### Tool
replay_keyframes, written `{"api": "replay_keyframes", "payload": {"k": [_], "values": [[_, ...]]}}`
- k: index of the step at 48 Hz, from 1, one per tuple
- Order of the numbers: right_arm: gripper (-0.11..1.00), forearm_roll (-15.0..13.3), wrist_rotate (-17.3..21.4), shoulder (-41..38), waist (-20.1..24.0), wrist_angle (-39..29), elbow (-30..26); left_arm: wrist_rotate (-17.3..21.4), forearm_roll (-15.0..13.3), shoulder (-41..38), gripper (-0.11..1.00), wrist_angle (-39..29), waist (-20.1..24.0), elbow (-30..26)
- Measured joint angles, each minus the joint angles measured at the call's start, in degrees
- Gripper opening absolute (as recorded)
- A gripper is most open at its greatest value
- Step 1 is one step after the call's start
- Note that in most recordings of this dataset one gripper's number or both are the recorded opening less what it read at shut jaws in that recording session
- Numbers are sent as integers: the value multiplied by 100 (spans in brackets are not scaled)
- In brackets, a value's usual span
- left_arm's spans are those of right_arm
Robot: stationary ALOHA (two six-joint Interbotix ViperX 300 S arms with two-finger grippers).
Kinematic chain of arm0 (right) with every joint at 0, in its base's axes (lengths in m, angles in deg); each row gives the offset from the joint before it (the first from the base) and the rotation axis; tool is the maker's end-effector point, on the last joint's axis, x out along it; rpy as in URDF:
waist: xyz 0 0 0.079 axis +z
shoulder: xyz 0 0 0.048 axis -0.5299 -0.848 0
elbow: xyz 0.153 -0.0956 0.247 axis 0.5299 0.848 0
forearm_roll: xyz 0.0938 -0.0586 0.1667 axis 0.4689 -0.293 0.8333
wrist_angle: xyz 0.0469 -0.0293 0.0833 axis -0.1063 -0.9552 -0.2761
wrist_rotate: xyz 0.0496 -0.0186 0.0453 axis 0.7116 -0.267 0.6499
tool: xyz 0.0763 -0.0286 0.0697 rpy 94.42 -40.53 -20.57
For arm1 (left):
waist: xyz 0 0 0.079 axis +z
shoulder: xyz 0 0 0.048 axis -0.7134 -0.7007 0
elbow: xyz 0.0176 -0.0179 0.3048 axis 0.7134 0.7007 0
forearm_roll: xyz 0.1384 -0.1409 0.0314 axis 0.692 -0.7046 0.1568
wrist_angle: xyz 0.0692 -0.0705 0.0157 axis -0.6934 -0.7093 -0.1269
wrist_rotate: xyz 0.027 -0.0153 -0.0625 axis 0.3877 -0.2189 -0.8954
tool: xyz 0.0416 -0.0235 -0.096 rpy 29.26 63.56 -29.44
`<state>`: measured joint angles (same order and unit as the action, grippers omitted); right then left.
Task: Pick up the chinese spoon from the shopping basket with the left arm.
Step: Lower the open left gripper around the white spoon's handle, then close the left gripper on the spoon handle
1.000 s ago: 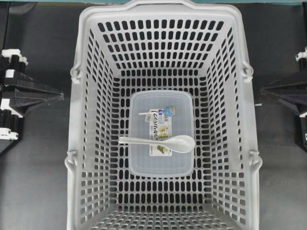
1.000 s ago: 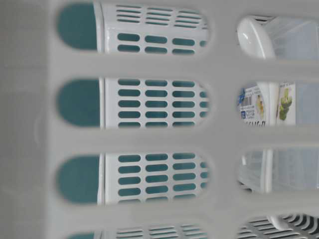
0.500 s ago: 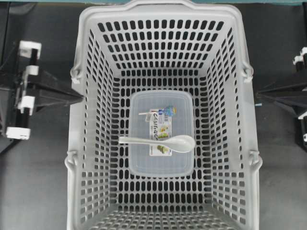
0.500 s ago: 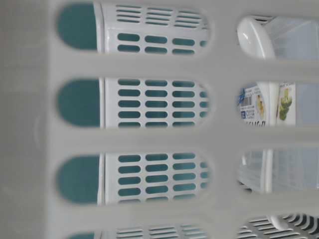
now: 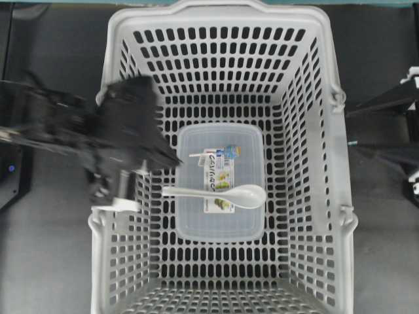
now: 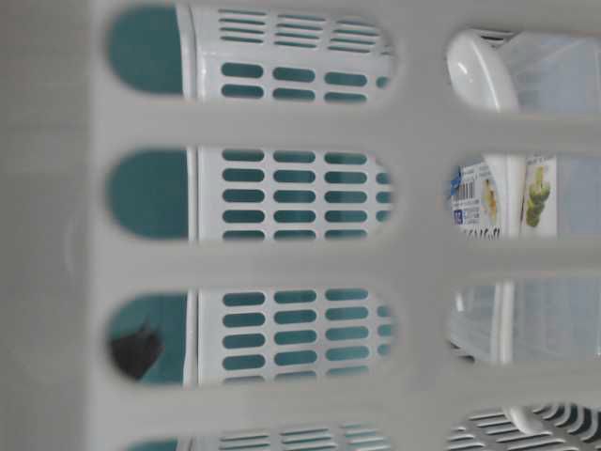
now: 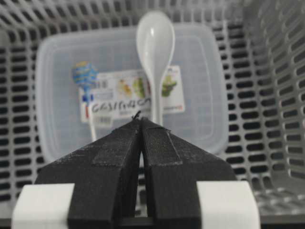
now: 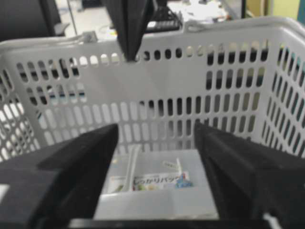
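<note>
The chinese spoon is long and has a big bowl at one end [image 5: 249, 195]. My left gripper should grab it by the handle close to the bowl [image 5: 212, 193].
The white chinese spoon [image 5: 216, 193] lies across a clear lidded container [image 5: 219, 226] on the floor of the grey shopping basket [image 5: 216, 10], handle pointing left. My left gripper [image 5: 175, 159], blurred, reaches over the basket's left wall with its tip just above-right of the handle end. In the left wrist view the left gripper [image 7: 140, 120] is shut and holds nothing, and the spoon [image 7: 155, 47] runs straight ahead, bowl farthest away. My right gripper [image 8: 156, 138] is open outside the basket's right wall, with nothing between its fingers.
The container's printed label [image 7: 133, 93] lies under the spoon. The basket's slotted walls [image 8: 143, 57] stand high on all sides, with hinge knobs [image 5: 337, 98] on the rim. Dark tabletop [image 5: 52, 248] flanks the basket.
The left arm has swung from outside the basket over its left wall toward the spoon's handle. The right gripper has opened. Spoon and container have not moved.
</note>
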<state>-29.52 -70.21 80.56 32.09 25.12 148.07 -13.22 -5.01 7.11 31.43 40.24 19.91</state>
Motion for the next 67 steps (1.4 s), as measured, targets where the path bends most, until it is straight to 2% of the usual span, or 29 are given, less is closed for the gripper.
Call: {"api": "replay_keyframes", "payload": {"k": [11,17,20,30,34,45,60,64,67], "values": [[68,9,-149,88,0,114,-9,9,0,-976,0,-633,-70,-835],[68,0,-158,123,0,132,0,9,-9,-1266,2,-694,-97,-1020],[68,0,-158,123,-9,132,0,18,0,-1371,15,-703,-105,-1028],[68,9,-158,123,-18,193,0,-79,0,-1775,76,-721,-193,-1099],[68,9,-158,123,-18,193,-9,-97,0,-1969,89,-729,-255,-1107],[68,9,-158,123,-26,202,-9,-264,0,-2391,85,-738,-360,-1107],[68,9,-167,123,-26,202,0,-396,0,-2654,83,-712,-281,-1063],[68,9,-167,123,-26,202,0,-457,0,-2663,79,-712,-237,-1028],[68,9,-167,123,-26,193,0,-527,0,-2663,72,-712,-220,-1046]]}}
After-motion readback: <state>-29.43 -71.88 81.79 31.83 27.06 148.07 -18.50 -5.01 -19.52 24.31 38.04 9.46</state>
